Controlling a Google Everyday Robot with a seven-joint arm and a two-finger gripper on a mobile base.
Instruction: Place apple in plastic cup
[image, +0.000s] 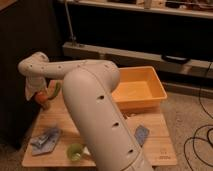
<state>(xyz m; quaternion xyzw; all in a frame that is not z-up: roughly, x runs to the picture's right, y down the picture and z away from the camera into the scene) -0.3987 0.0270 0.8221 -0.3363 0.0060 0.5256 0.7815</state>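
My gripper should next grab the small apple by its round body (42, 98). Then the apple can go in the plastic cup (75, 151).
The apple (43, 100), small and orange-red, is at the far left of the wooden table (160, 145), next to a long green vegetable (54, 89). My gripper (36, 91) hangs from the white arm right at the apple, partly covering it. It has yet to grip the apple, at the top of a brown cup. The plastic cup (75, 151), translucent yellow-green, stands near the front edge, in plain view to the left of my arm's thick forearm (100, 115).
An orange bin (140, 90) fills the table's back right. A blue cloth (46, 140) lies at the front left and another blue item (141, 134) at the front right. A dark cabinet stands close on the left, with cables on the floor at right.
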